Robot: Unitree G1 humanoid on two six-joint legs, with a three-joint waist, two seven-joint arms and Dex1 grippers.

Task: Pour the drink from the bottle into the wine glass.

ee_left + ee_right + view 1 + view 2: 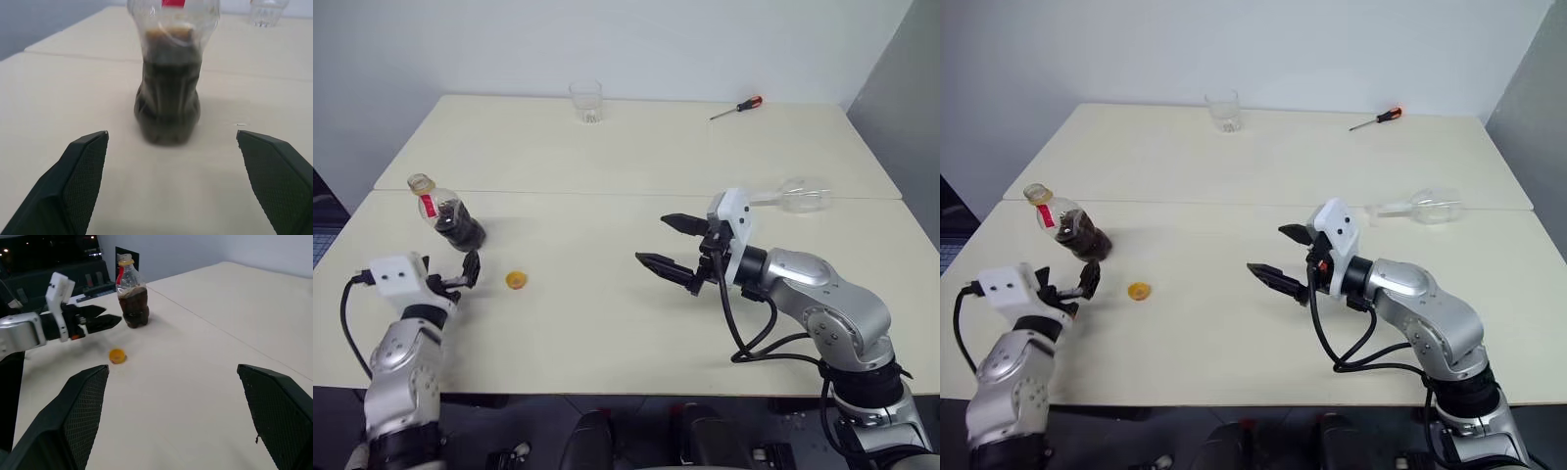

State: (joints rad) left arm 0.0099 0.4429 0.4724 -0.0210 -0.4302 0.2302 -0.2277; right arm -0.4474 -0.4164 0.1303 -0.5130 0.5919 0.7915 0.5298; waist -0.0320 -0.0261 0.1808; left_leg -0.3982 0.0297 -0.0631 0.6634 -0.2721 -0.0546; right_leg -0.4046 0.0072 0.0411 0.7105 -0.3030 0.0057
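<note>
The left gripper grabs the narrow waist (453,217) of the bottle next, just below where the bottle bulges wide and round at its shoulder (435,202), to pour the drink.
The bottle (448,215) stands upright near the table's left edge, its mouth uncapped, with a red label on the neck. The dark drink (168,100) fills its lower half. Its orange cap (516,281) lies on the table to the right of it. My left gripper (460,274) is open, level, a short way in front of the bottle and apart from it. The wine glass (800,196) lies on its side at the right, behind my right gripper (651,239). That gripper hovers open and empty over the table's middle, pointing left.
A clear tumbler (586,101) stands at the far edge of the table (607,333). A red-handled screwdriver (736,108) lies at the back right. A seam between two tabletops runs across behind the bottle.
</note>
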